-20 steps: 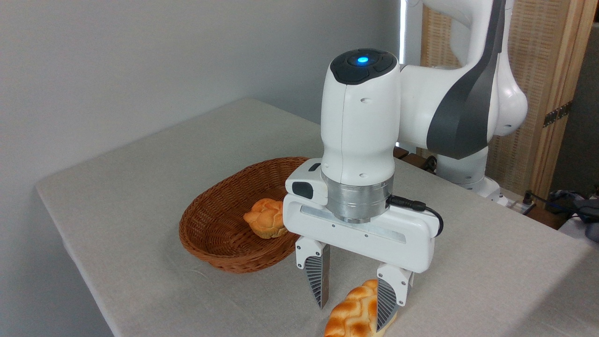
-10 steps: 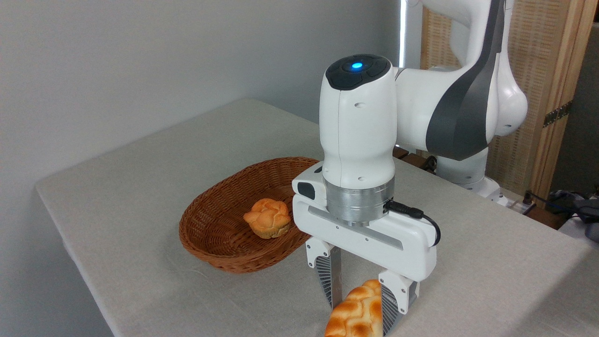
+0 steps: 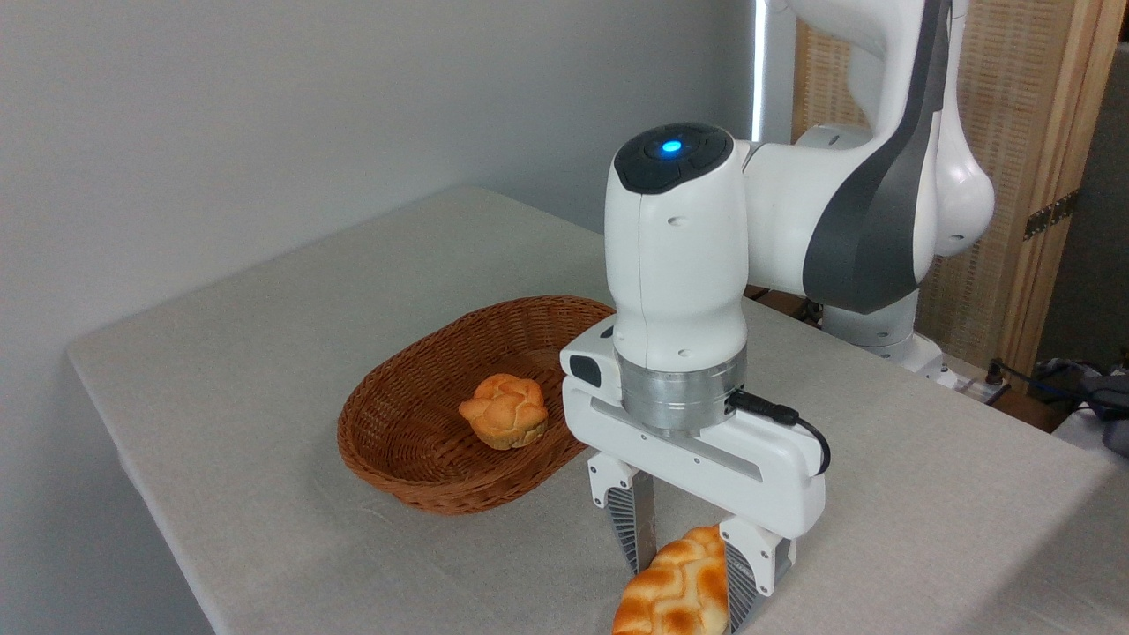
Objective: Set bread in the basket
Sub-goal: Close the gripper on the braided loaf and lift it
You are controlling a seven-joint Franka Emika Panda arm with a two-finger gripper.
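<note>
The gripper will next grab the bread by its plump middle [image 3: 677,588] to put it into the wicker basket [image 3: 429,429].
The bread [image 3: 672,593], a glossy golden-orange braided loaf, lies on the table at the bottom edge of the picture, its near end cut off by the frame. My gripper [image 3: 691,591] is lowered over it, open, with one ribbed finger on each side of the loaf's far part. The fingers [image 3: 628,527] sit close to the loaf's flanks. The basket [image 3: 388,428], oval reddish-brown wicker, stands to the left of and behind the gripper.
A small round knotted bun [image 3: 504,410] rests inside the basket. The grey cloth-covered table [image 3: 265,300] ends in an edge at the left and front. The arm's base [image 3: 882,339], a wooden screen and cables are at the back right.
The gripper has come down and shifted slightly right, turning a little. Its fingers now straddle the loaf lower down. The basket, bun and loaf have not moved.
</note>
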